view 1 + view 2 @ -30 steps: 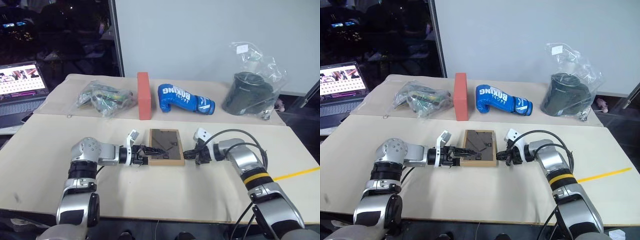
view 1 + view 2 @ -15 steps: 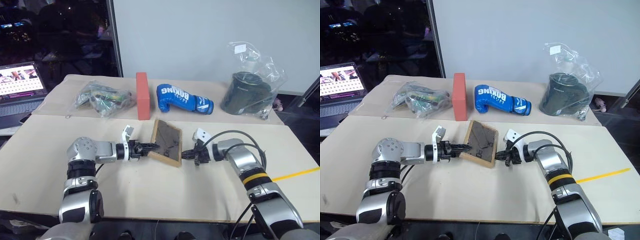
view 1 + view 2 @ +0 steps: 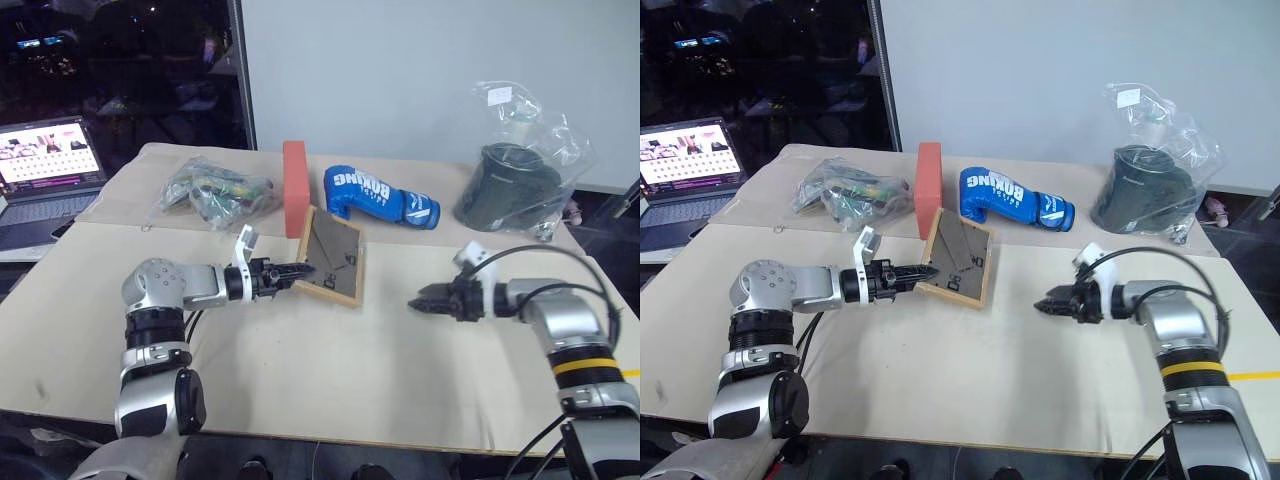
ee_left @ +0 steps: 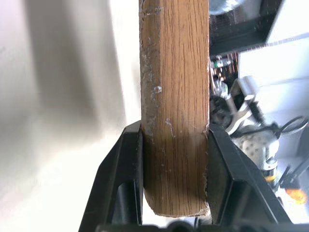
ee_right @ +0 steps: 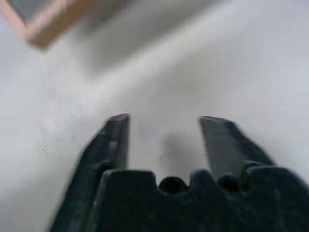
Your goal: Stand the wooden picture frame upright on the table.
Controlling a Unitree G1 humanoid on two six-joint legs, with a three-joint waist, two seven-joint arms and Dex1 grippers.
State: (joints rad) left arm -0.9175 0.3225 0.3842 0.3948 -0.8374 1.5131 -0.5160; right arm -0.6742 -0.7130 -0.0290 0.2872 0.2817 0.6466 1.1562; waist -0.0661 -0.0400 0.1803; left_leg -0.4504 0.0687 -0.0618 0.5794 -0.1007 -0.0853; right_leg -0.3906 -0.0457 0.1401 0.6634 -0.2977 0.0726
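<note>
The right gripper grabs the lower end of its free wooden side bar (image 3: 355, 294) next, to stand the picture frame (image 3: 332, 255) upright.
The wooden picture frame (image 3: 332, 255) is tilted up steeply near the middle of the table (image 3: 330, 380), its dark back facing me. Its lower edge is up off the tabletop. My left gripper (image 3: 298, 270) is shut on the frame's left wooden edge. The left wrist view shows that light-wood edge (image 4: 175, 72) clamped between the two black fingers (image 4: 126, 183). My right gripper (image 3: 415, 303) hovers open over bare table to the right of the frame, apart from it. In the right wrist view its fingers (image 5: 113, 140) stand spread, with a corner of the frame (image 5: 43, 24) beyond them.
Along the back board stand a clear bag of items (image 3: 215, 192), a red-orange brick block (image 3: 294, 174), a blue boxing glove (image 3: 380, 195) and a dark container in a plastic bag (image 3: 510, 190). A laptop (image 3: 45, 165) sits off the table's left.
The left gripper has raised the frame from lying flat to a steep tilt. The right gripper has opened, let go of the frame's right edge and drawn away to the right.
</note>
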